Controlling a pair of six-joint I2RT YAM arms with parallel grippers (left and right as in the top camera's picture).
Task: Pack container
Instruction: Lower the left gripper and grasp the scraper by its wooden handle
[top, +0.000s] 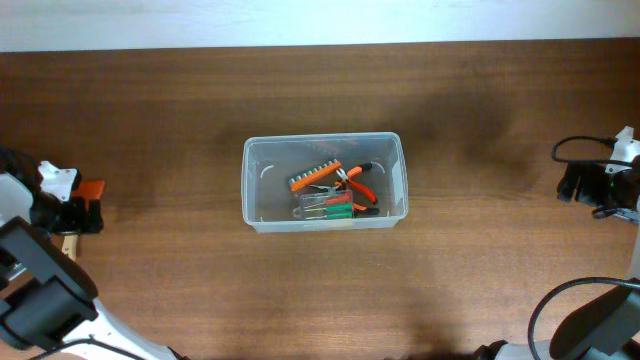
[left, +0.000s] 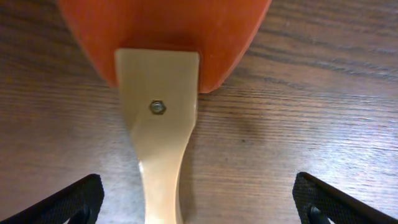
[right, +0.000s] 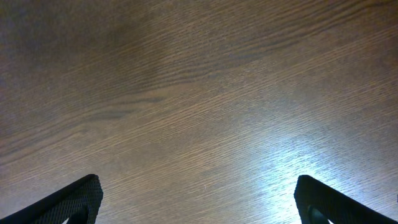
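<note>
The pale handle (top: 70, 246) (left: 159, 165) is off-center below the fingers, so it isn't time to close yet. My left gripper needs to center and move lower first, and then close on the handle.
The container (top: 262, 190), a clear plastic tub, stands at the table's middle. Inside it lie an orange bit holder (top: 314, 176), orange-handled pliers (top: 358, 185) and some green-handled tools (top: 336, 208). At the far left edge my left gripper (top: 72, 218) hovers low over a tool with an orange head (left: 165, 37) and a pale wooden handle (left: 160, 155). Its fingers (left: 74, 200) stand wide open on either side of the handle, apart from it. My right gripper (top: 588, 185) is at the far right, open over bare wood, with nothing between its fingertips (right: 74, 200).
The dark wooden table (top: 470, 270) runs to a pale strip along the far edge (top: 320, 20). Arm bases and black cables (top: 575, 300) sit at the near left and near right corners.
</note>
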